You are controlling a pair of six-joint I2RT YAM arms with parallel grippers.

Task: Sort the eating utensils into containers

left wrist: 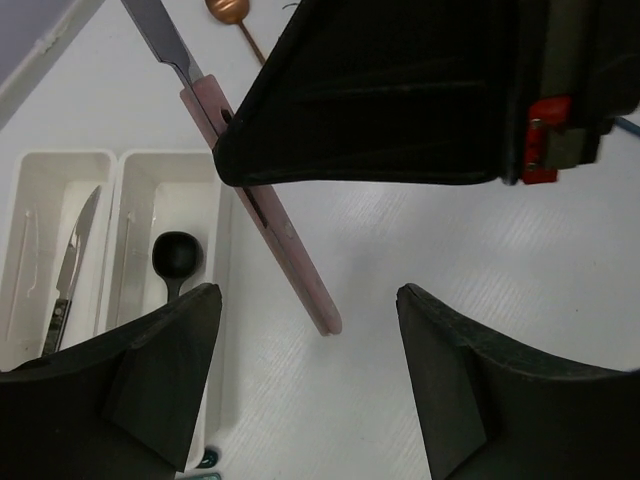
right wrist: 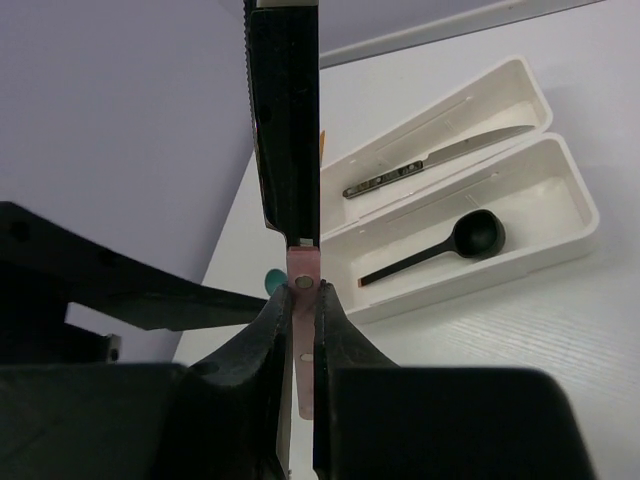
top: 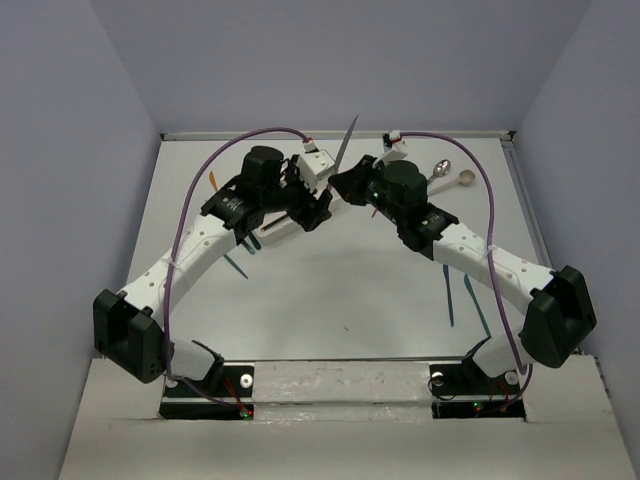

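Only the pink handle's very end is barely past my fingers, so it is too early to close. My left gripper should move about 3 cm outward and about 2 cm down first, then close on the handle.
My right gripper (right wrist: 302, 292) is shut on the pink handle of a knife (right wrist: 302, 345), whose dark blade (top: 347, 138) points up and away. My left gripper (left wrist: 305, 325) stands wide open just below it; the handle's end (left wrist: 325, 315) hangs between the fingers, touching neither. In the top view the two grippers meet at the table's back middle (top: 330, 195). Two white containers (left wrist: 118, 160) lie side by side under the left arm. One holds a silver knife (left wrist: 70, 265), the other a black spoon (left wrist: 175, 255).
Loose utensils lie around: an orange-handled knife (top: 215, 181) at back left, a teal one (top: 237, 266) under the left arm, two blue knives (top: 450, 297) by the right arm, a silver spoon (top: 441, 167) and a cream spoon (top: 466, 179) at back right. A copper spoon (left wrist: 228, 10) lies beyond the knife.
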